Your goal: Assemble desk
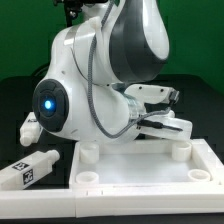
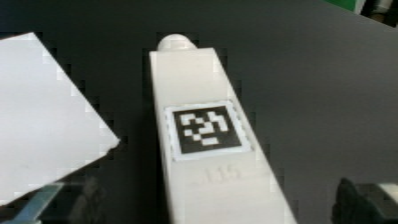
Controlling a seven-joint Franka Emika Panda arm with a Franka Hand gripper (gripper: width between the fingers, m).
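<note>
The robot's gripper should close on the white desk leg now, because its open fingers are on both sides of the leg in the wrist view. Closing now would hold it.
In the wrist view a long white desk leg [image 2: 205,120] lies on the black table, with a black-and-white tag on its upper face and a rounded peg at its far end. My gripper [image 2: 206,205] is open and straddles the near end of this leg. One dark fingertip [image 2: 43,206] shows on each side, clear of the leg. In the exterior view the white desk top [image 1: 140,172] lies flat at the front, rim up, with round collars at its corners. Another tagged leg [image 1: 25,171] lies off the top, to the exterior view's left. In the exterior view the gripper shows to the right of the arm's bulk.
A flat white panel corner [image 2: 45,110] lies close beside the leg in the wrist view, with no marker showing on it. The big white robot arm [image 1: 100,70] fills the middle of the exterior view. A further small white part [image 1: 33,128] lies behind it at the left.
</note>
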